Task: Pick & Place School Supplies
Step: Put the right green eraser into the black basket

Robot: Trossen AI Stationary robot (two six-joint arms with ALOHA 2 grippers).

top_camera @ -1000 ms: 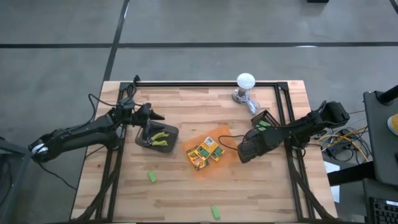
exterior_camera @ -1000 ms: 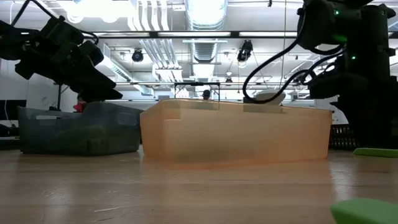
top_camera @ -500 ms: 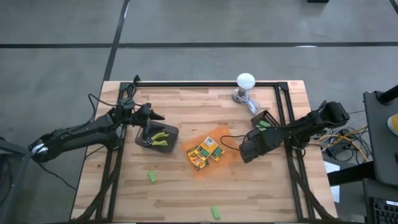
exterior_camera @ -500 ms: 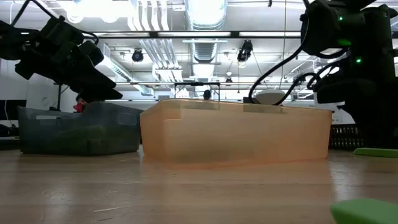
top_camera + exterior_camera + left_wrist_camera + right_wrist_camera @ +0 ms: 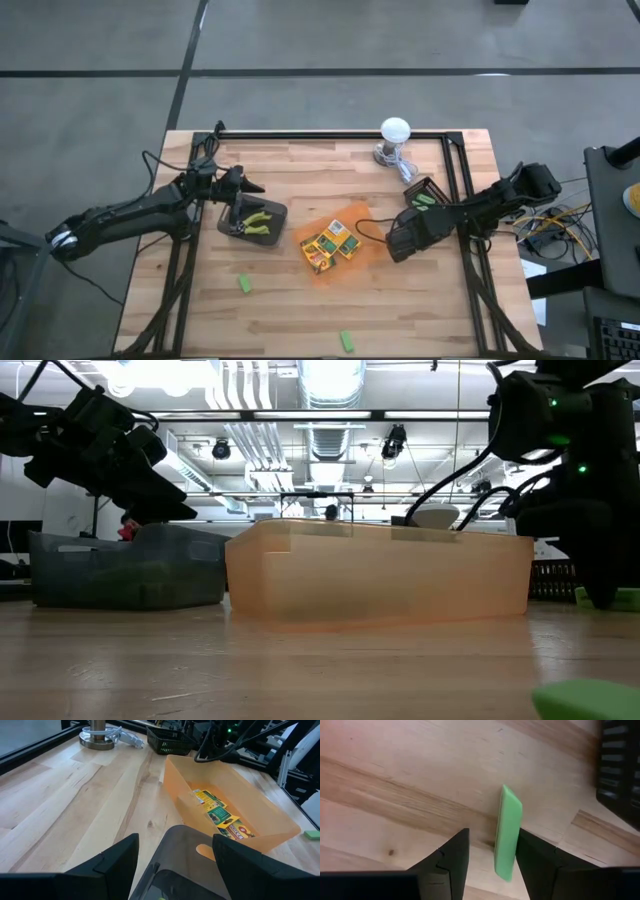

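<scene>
I need to take hold of the green piece by its long sides with my right gripper next, so that I can put it away in the black basket (image 5: 427, 194) (image 5: 622, 767).
My right gripper (image 5: 492, 836) points down at the table's right side, open. It stands over a green stubby piece (image 5: 508, 832) that lies on the wood, with one finger on each side of the piece's end. In the high view the hand (image 5: 405, 235) hides that piece. My left gripper (image 5: 245, 187) hangs open above the grey bin (image 5: 252, 222), which holds yellow- and green-handled tools. Crayon boxes (image 5: 330, 246) lie in the orange tray (image 5: 352, 212). Two more green pieces (image 5: 244, 284) (image 5: 346, 341) rest on the table near its front edge. My right gripper comes from above with its fingers across the green piece's long sides. One finger (image 5: 536, 860) stands right at the piece's edge (image 5: 518, 845) and the other is a little apart. Whether either finger touches it I cannot tell. The piece lies on the table.
A white lamp (image 5: 394, 130) with its cable stands at the far edge. A black basket (image 5: 424, 192) sits just beyond my right hand. The black frame rails (image 5: 455, 190) run along the table's sides. Bare wood lies between the orange tray and the front edge.
My right gripper has sunk a little toward the table over the green piece. In the low view it now stands in front of the piece. My left arm has kept still.
</scene>
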